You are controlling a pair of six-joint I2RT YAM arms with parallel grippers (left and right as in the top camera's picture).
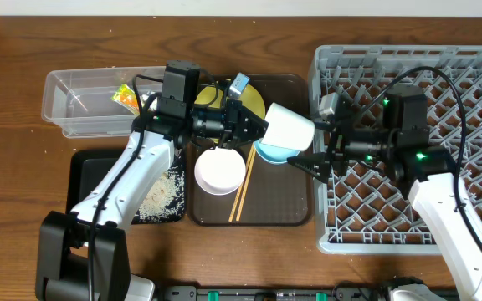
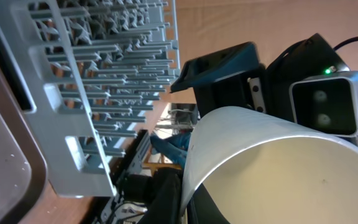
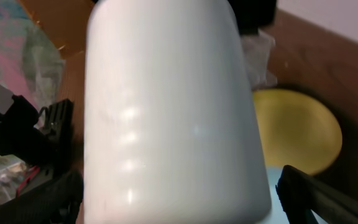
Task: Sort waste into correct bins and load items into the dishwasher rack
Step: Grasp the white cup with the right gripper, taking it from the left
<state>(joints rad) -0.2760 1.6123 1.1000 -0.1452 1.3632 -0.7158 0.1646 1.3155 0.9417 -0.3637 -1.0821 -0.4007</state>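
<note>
The small pale cup should go rim-first into the rack, so my right gripper next needs to grab it around its body (image 1: 295, 130) (image 3: 176, 163) from the rack side and leave the cup's rim free.
My left gripper (image 1: 256, 125) is shut on the rim of the small pale cup (image 1: 289, 127) and holds it on its side above the brown tray. One finger is inside the cup and one outside (image 2: 188, 202). My right gripper (image 1: 315, 157) is open, and its fingers straddle the cup's body (image 3: 182, 199) from the rack side. The yellow plate (image 1: 253, 100) is partly hidden under the left gripper. The light blue bowl (image 1: 270, 153), white bowl (image 1: 220, 171) and chopsticks (image 1: 243, 196) lie on the tray. The grey rack (image 1: 475, 75) stands at the right.
The clear tub (image 1: 82, 96) at the back left holds the snack wrapper (image 1: 126, 98). The black tray (image 1: 86, 180) in front of it holds rice grains (image 1: 159, 196). The brown serving tray (image 1: 295, 213) lies between the bins and the rack.
</note>
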